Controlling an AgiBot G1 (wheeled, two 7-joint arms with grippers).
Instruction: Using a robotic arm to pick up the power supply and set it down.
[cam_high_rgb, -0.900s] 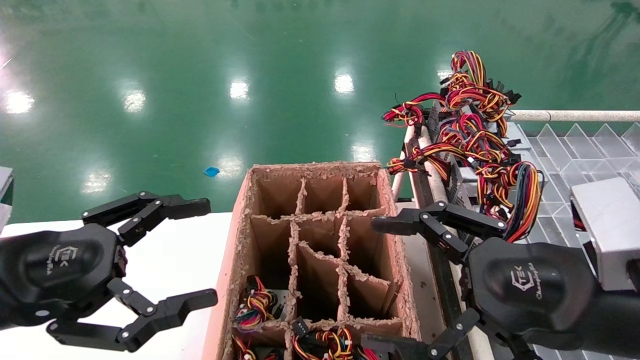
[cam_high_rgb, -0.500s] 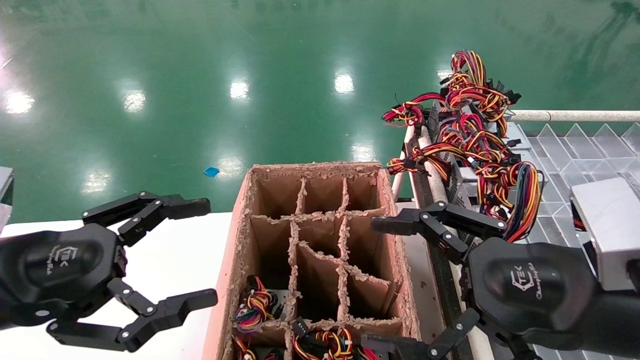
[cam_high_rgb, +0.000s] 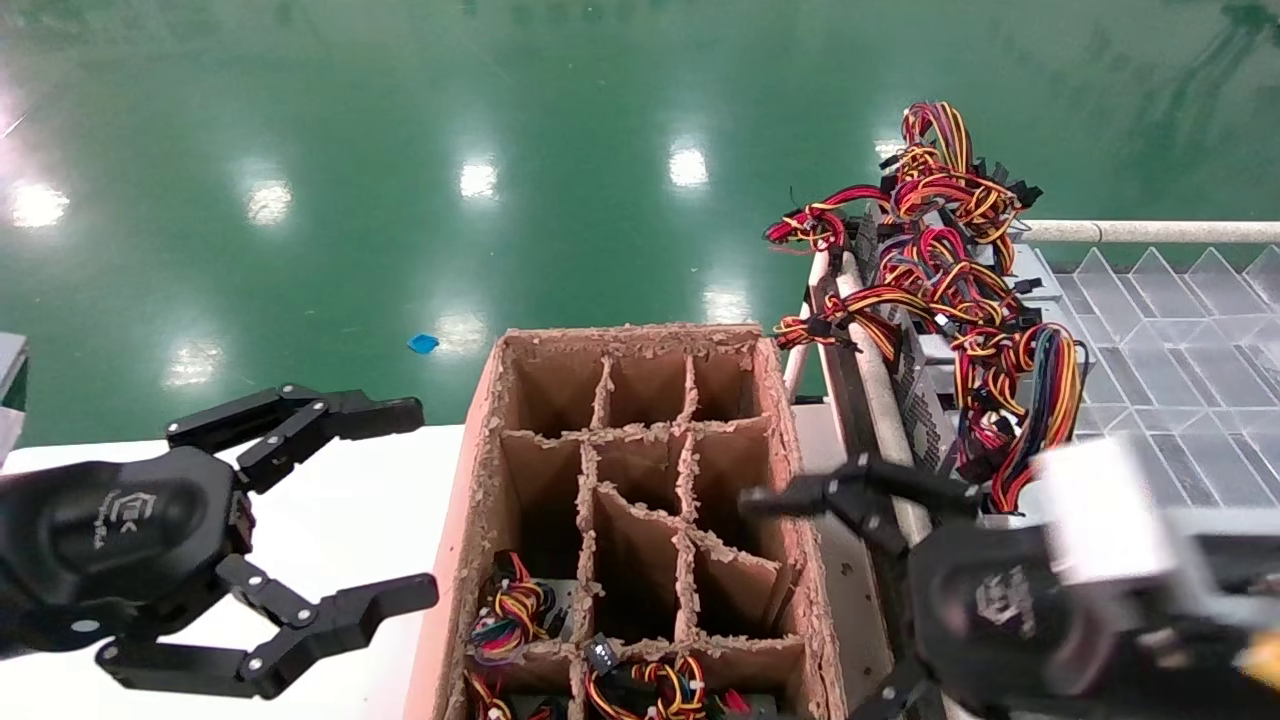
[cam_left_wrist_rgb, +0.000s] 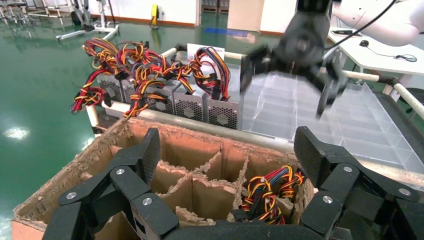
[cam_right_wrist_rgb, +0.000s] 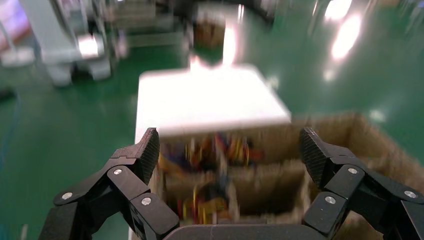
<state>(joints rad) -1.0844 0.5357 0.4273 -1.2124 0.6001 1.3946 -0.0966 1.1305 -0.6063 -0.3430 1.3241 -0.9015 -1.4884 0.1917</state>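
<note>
The power supply sits in its cell with cardboard sides close around it, so the robot's right gripper needs to grab it next by its wire bundle (cam_high_rgb: 654, 688) standing on top.
Several grey power supplies (cam_high_rgb: 925, 375) stand in a row on the rack at the right, with red, yellow and black wire bundles (cam_high_rgb: 945, 250) piled on top; the left wrist view shows them too (cam_left_wrist_rgb: 190, 102). More wire bundles (cam_high_rgb: 510, 610) lie in the near cells of a cardboard box (cam_high_rgb: 480, 450). My right gripper (cam_high_rgb: 770, 600) hangs open over the box's right edge, holding nothing; its wrist view looks down at the box (cam_right_wrist_rgb: 280, 175) between the open jaws (cam_right_wrist_rgb: 230, 147). My left gripper (cam_high_rgb: 415, 500) (cam_left_wrist_rgb: 227, 150) stays open and empty over the white table, left of the box.
A divided cardboard box (cam_left_wrist_rgb: 165, 145) fills the middle, its far cells bare. A clear plastic divider tray (cam_high_rgb: 1180, 330) lies on the rack at the right behind a pale rail (cam_high_rgb: 1150, 232). The white table (cam_high_rgb: 350, 500) is at the left, with green floor beyond.
My right arm has dropped lower, still open. The left arm has barely moved.
</note>
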